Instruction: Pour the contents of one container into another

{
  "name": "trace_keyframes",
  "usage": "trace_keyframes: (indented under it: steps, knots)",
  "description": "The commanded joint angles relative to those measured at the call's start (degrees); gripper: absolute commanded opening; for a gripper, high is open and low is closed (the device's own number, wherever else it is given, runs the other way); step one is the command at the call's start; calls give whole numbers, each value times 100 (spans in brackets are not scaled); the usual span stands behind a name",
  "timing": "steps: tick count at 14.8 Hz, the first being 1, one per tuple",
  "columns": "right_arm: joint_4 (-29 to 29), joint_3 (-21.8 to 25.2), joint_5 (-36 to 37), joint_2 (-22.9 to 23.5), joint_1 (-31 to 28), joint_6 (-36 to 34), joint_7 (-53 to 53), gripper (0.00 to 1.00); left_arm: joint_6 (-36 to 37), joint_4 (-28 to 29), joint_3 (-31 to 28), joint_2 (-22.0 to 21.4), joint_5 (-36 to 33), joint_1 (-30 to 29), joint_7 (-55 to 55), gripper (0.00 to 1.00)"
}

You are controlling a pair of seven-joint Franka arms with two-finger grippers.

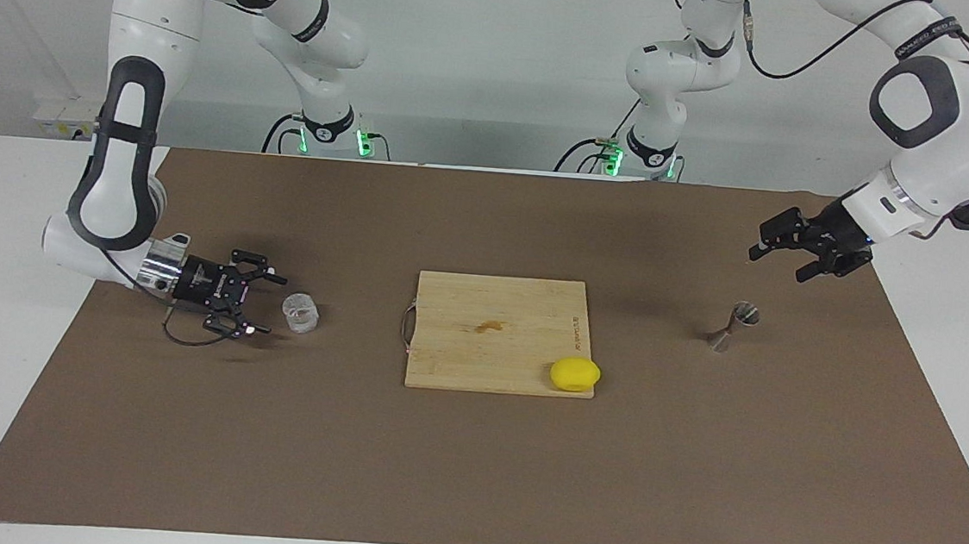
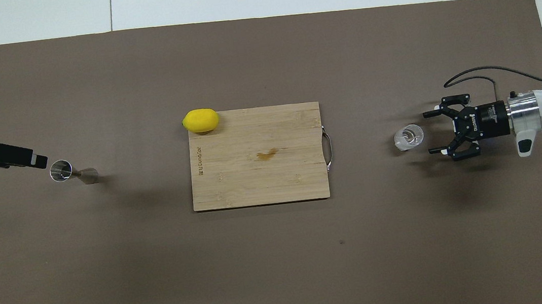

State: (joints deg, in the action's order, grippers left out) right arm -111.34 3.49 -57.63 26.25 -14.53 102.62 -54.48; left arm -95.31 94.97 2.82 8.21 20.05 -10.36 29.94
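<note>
My right gripper's fingers stop short of the glass cup [image 2: 408,137], so closing now would miss it. My right gripper moves toward the cup next, before closing on it.
The small clear glass cup [image 1: 301,312] [image 2: 408,137] stands upright on the brown mat toward the right arm's end of the table. My right gripper [image 1: 267,304] [image 2: 430,133] lies level and low beside it, open, its fingertips just short of the cup and apart from it. The silvery hourglass jigger [image 1: 735,325] [image 2: 72,172] stands upright toward the left arm's end. My left gripper [image 1: 777,266] [image 2: 41,161] hangs open and empty in the air, over the mat high above the jigger and off to its side.
A wooden cutting board [image 1: 499,308] [image 2: 259,184] with a small stain and a wire handle lies mid-table between the two containers. A yellow lemon [image 1: 575,374] [image 2: 201,120] sits on the board's corner that is farthest from the robots, on the jigger's side.
</note>
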Motion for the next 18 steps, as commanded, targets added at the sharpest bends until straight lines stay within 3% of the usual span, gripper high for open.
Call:
trace_keyframes:
  steps: [1,7,14,18]
  knots:
    - [-221,-24,-327,-41,72,232,271,100,12,-145,44,190,366,-282,1377,100]
    - [-327,-24,-741,-6,327,487,306,100,346,-119,44,646,1605,-809,4859,100]
    - [-318,-24,-732,3,407,522,684,100,1031,-66,61,1235,2590,-1425,7190,100]
    - [-318,-24,-723,3,407,505,825,91,1085,126,53,1385,2950,-1600,8340,100]
